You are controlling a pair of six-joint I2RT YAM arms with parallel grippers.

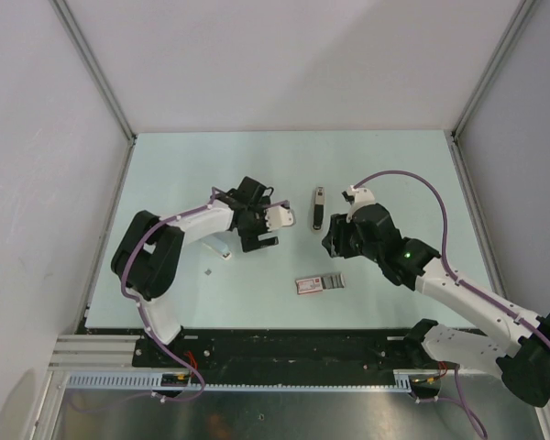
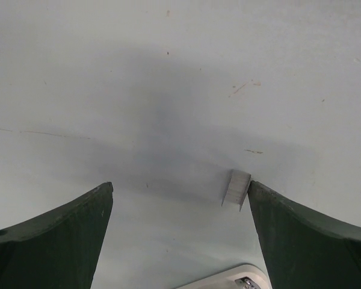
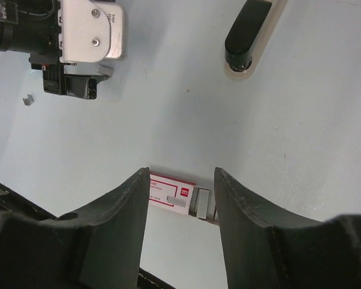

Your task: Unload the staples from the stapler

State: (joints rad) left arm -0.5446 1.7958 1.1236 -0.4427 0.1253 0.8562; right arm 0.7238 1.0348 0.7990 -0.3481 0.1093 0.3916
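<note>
My left gripper should close now and would hold the staples, because the silvery strip of staples lies between my open fingers, against one of them.
The stapler (image 1: 319, 207), slim and black on a pale base, lies on the table between my two grippers; its end also shows at the top of the right wrist view (image 3: 246, 36). A short silvery strip of staples (image 2: 236, 188) lies on the table against the tip of my left gripper's right finger (image 2: 301, 235). My left gripper (image 1: 257, 220) (image 2: 180, 192) is wide open and points down at the table. My right gripper (image 1: 337, 240) (image 3: 182, 180) is open and empty, right of the stapler. A tiny staple bit (image 3: 28, 100) lies near the left gripper.
A flat pink-and-grey packet (image 1: 320, 284) (image 3: 171, 191) lies near the front, below the right gripper. A tiny grey bit (image 1: 208, 272) lies by the left arm. White walls enclose the pale table (image 1: 403, 165) at the back and sides.
</note>
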